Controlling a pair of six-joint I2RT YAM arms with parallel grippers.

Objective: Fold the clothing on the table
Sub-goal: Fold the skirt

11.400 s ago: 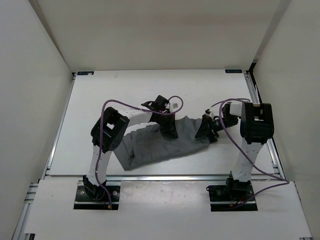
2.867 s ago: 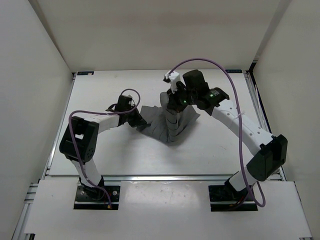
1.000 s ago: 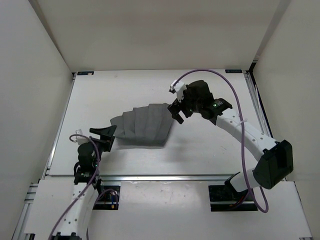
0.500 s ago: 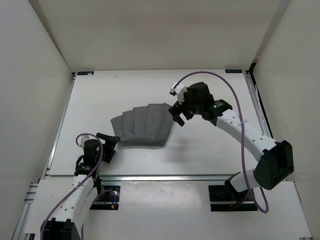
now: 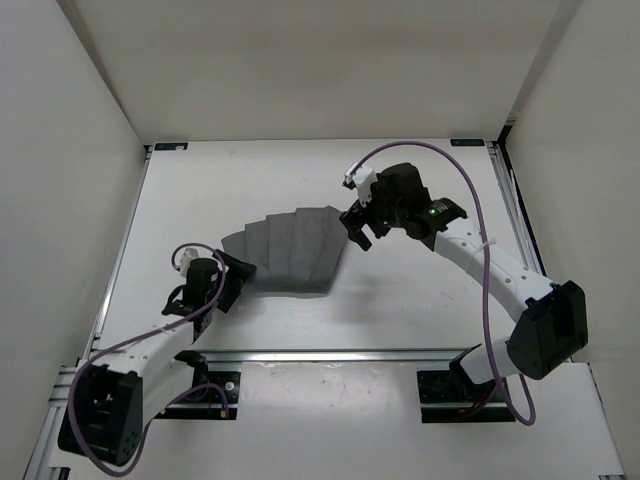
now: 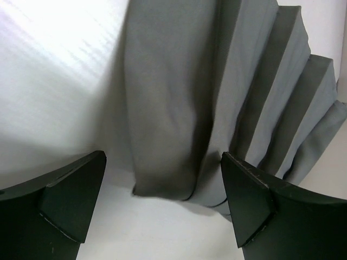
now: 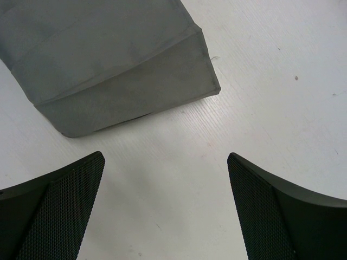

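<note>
My left gripper should next grab the grey pleated clothing at the narrow end where its pleats gather (image 5: 256, 282) (image 6: 172, 182). Then it can shift the clothing to the right.
The grey pleated clothing (image 5: 293, 248) lies fanned out on the white table (image 5: 430, 310), its pleats spreading from a narrow lower end. My left gripper (image 5: 240, 272) sits at the cloth's lower left edge, open, with nothing between its fingers; in its wrist view the clothing (image 6: 184, 103) fills the space ahead of the left gripper (image 6: 162, 206). My right gripper (image 5: 354, 226) hovers just off the cloth's right corner, open and empty. In the right wrist view a folded corner of the clothing (image 7: 119, 59) lies beyond the right gripper (image 7: 165, 200), over bare table (image 7: 271, 81).
White walls enclose the table on the left, back and right. A metal rail (image 5: 330, 353) runs along the near edge, with both arm bases in front of it. A purple cable (image 5: 420, 150) loops above the right arm.
The left arm has drawn back so its gripper is now at the cloth's lower left edge. The right gripper has pulled slightly away from the cloth's right corner. The cloth was bunched up and now lies fanned out.
</note>
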